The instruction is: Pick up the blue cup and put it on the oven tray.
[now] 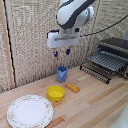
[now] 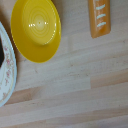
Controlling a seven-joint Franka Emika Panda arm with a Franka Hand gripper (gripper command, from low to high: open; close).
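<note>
Next, my gripper grabs the blue cup by its rim (image 1: 62,68), to set the cup on the oven tray (image 1: 98,70).
The blue cup (image 1: 62,73) stands upright on the wooden table near the back wall. My gripper (image 1: 62,52) hangs well above it, open, with nothing between its blue-tipped fingers. The oven tray (image 1: 98,70), a dark wire rack, sticks out from the black toaster oven (image 1: 114,54) at the exterior view's right, apart from the cup. Neither the cup, the tray nor my fingers appear in the wrist view.
A yellow bowl (image 1: 56,92) (image 2: 36,29) sits in front of the cup. An orange oblong item (image 1: 73,87) (image 2: 99,17) lies beside the bowl. A round white patterned plate (image 1: 30,111) (image 2: 5,65) rests at the front on the exterior view's left.
</note>
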